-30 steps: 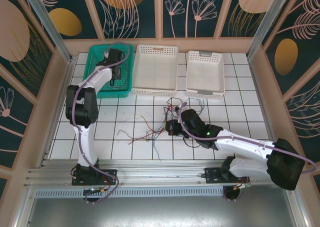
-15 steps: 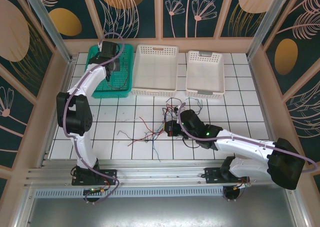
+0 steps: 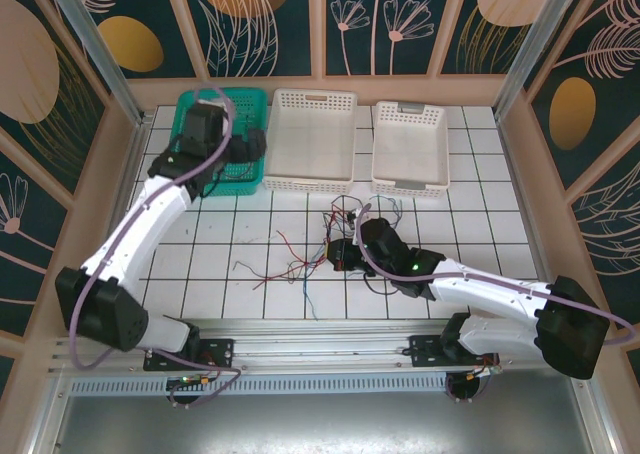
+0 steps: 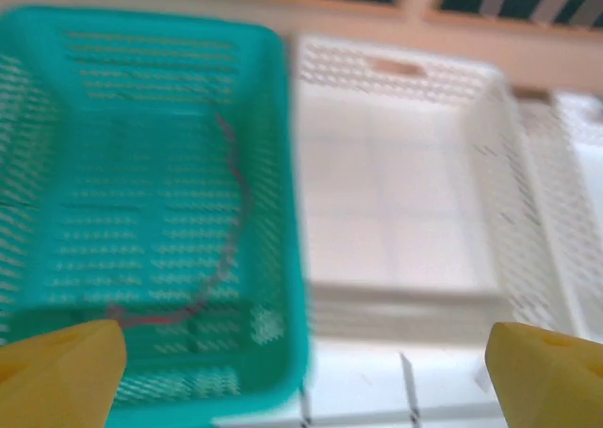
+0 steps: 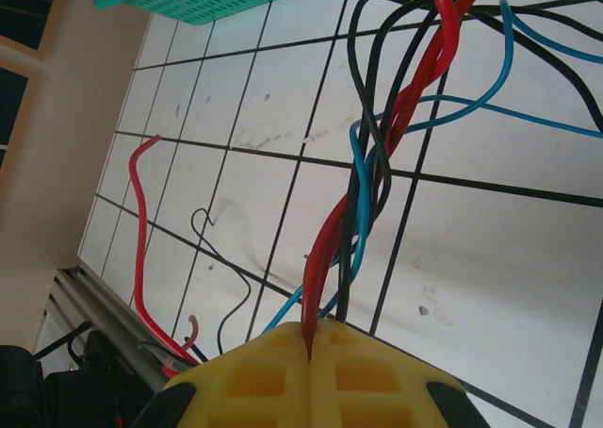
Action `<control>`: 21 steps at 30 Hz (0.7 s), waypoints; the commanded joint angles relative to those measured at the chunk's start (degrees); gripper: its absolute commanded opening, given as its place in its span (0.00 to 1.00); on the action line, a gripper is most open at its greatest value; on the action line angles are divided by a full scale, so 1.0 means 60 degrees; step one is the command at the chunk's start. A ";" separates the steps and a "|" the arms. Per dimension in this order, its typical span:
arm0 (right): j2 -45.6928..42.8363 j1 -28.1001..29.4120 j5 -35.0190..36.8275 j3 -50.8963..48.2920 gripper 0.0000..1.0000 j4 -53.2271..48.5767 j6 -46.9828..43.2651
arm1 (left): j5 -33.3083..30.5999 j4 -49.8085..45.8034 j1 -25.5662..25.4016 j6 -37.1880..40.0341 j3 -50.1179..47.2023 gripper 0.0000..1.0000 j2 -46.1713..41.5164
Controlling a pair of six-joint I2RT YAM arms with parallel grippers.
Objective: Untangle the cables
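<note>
My left gripper is going to take a red cable by its loose trailing end next, which leaves the tangle open for my right gripper to untangle.
The cables (image 3: 345,217) lie as a tangle of red, black, blue and grey wires on the tiled floor, with loose ends trailing left (image 3: 285,264). My right gripper (image 3: 338,257) sits at the tangle's near side. In the right wrist view it (image 5: 309,348) is shut on a red cable (image 5: 330,249) that twists upward with black and blue ones. One red cable (image 4: 236,183) lies inside the teal basket (image 4: 292,211). My left gripper (image 3: 247,152) hovers over that basket's near right corner, and its yellow fingertips (image 4: 61,367) stand wide open with nothing between them.
Two white baskets (image 3: 315,139) (image 3: 410,149) stand in a row right of the teal basket (image 3: 240,94) along the back wall. Wooden side walls and a metal rail at the near edge enclose the floor. A separate red wire (image 5: 141,258) curves toward the rail.
My left arm has pulled up and back out of the teal basket, its elbow swinging down to the left, and its jaws have opened. The right arm has not moved.
</note>
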 commanded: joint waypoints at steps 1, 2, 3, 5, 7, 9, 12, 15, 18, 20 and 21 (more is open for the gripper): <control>-0.0242 0.0081 0.0143 0.0217 0.00 0.0623 -0.0230 | 0.1406 0.0247 -0.0349 -0.0626 -0.1344 0.95 -0.0665; -0.0314 0.0085 0.0229 0.0203 0.00 0.0634 -0.0227 | 0.1495 0.0331 -0.0457 -0.0743 -0.1769 0.95 -0.0972; -0.0369 0.0077 0.0287 0.0190 0.00 0.0654 -0.0248 | 0.1623 0.0462 -0.0572 -0.0923 -0.2191 0.95 -0.1281; -0.0432 0.0077 0.0396 0.0189 0.00 0.0686 -0.0269 | 0.2015 0.0634 -0.0784 -0.1213 -0.2820 0.95 -0.1734; -0.0472 0.0078 0.0403 0.0189 0.00 0.0789 -0.0272 | 0.2304 0.0911 -0.1071 -0.1557 -0.3436 0.94 -0.2092; -0.0476 0.0079 0.0445 0.0159 0.00 0.0895 -0.0264 | 0.2399 0.1050 -0.1452 -0.1851 -0.3811 0.94 -0.2294; -0.0432 0.0077 0.0447 0.0174 0.00 0.0992 -0.0219 | 0.2743 0.1562 -0.1858 -0.2350 -0.4285 0.94 -0.2407; -0.0354 0.0077 0.0416 0.0196 0.00 0.1063 -0.0199 | 0.2805 0.1825 -0.2200 -0.2644 -0.4489 0.92 -0.2379; -0.0322 0.0088 0.0472 0.0232 0.00 0.1046 -0.0183 | 0.2936 0.2068 -0.2405 -0.2865 -0.4714 0.90 -0.2472; -0.0375 0.0095 0.0505 0.0247 0.00 0.1057 -0.0178 | 0.2925 0.2082 -0.2454 -0.2899 -0.4838 0.88 -0.2509; -0.0381 0.0096 0.0505 0.0255 0.00 0.1071 -0.0168 | 0.2908 0.2085 -0.2456 -0.2890 -0.4922 0.85 -0.2509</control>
